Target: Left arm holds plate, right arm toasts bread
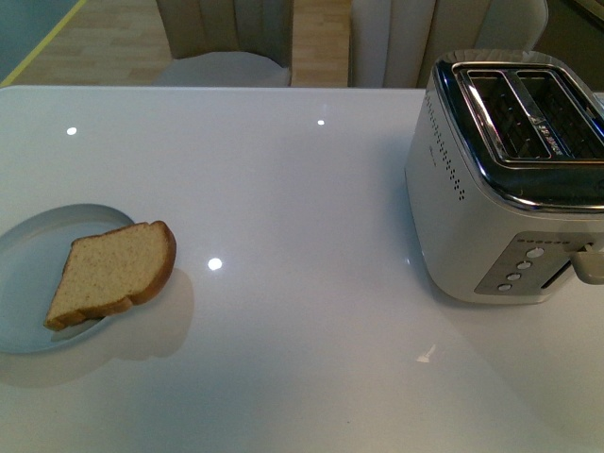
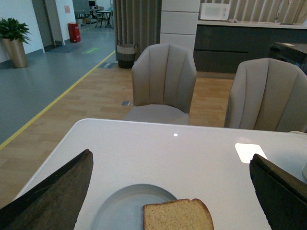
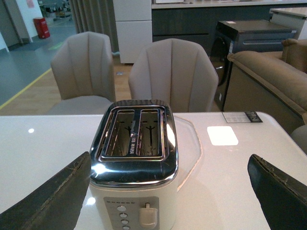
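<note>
The bread hangs over one side of the plate, so my left gripper will next grab the plate by its bare rim (image 2: 95, 218) opposite the bread.
A pale blue-grey plate (image 1: 28, 250) lies on the white table at the front left. A slice of light-brown bread (image 1: 113, 272) lies on it, its rounded end hanging over the plate's right rim. Neither arm shows in the front view. In the left wrist view my left gripper (image 2: 170, 191) is open and empty, its black fingers (image 2: 57, 191) spread wide above and in front of the plate (image 2: 120, 206) and the bread (image 2: 177, 215). In the right wrist view my right gripper (image 3: 168, 191) is open and empty, held in front of the toaster.
A white and chrome two-slot toaster (image 1: 510, 179) stands at the table's right, slots empty, lever (image 1: 587, 262) up; it also shows in the right wrist view (image 3: 134, 163). Beige chairs (image 2: 164, 81) stand beyond the far table edge. White tabletop lies between the plate and the toaster.
</note>
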Motion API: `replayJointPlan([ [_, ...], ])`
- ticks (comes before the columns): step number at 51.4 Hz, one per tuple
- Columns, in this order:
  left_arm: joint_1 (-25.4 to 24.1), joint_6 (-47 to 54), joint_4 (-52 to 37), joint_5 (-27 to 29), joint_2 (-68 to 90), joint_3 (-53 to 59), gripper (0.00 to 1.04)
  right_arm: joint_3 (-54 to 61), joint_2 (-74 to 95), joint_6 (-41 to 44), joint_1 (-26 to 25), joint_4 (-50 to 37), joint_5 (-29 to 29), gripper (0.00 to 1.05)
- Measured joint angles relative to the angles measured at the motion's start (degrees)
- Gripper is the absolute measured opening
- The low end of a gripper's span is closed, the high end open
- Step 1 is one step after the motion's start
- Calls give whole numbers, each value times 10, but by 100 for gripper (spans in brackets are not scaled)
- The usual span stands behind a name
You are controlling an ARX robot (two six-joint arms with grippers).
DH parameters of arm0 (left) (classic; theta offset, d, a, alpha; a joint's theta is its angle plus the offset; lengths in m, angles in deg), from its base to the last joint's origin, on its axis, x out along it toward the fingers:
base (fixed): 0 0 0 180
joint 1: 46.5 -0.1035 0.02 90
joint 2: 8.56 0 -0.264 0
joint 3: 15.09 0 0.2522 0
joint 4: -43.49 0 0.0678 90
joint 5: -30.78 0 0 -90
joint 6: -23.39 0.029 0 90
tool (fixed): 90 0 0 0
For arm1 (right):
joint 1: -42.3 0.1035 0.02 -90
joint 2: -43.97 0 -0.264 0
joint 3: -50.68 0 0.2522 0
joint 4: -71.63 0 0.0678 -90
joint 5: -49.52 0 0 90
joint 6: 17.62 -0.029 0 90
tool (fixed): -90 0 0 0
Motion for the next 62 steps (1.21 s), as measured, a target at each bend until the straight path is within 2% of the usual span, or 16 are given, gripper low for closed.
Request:
replayJointPlan([
  [5, 0, 0, 0, 0, 0, 0, 98, 0, 0, 0, 0, 0, 0, 96],
  [13, -21, -132, 239, -71, 174, -117, 98, 0, 0, 0, 0, 0, -1, 96],
  [16, -40, -151, 245, -89, 230, -141, 98, 0, 0, 0, 0, 0, -1, 96],
  [27, -152, -121, 68, -184, 455, -213, 98, 0, 0, 0, 0, 0, -1, 96],
  [37, -212, -68, -77, -209, 719, -288, 98, 0, 0, 0, 0, 0, -1, 96],
  [51, -231, -37, -172, -209, 1024, -406, 98, 0, 0, 0, 0, 0, -1, 96],
  [62, -234, -5, -201, -213, 1173, -457, 98, 0, 0, 0, 0, 0, -1, 96],
])
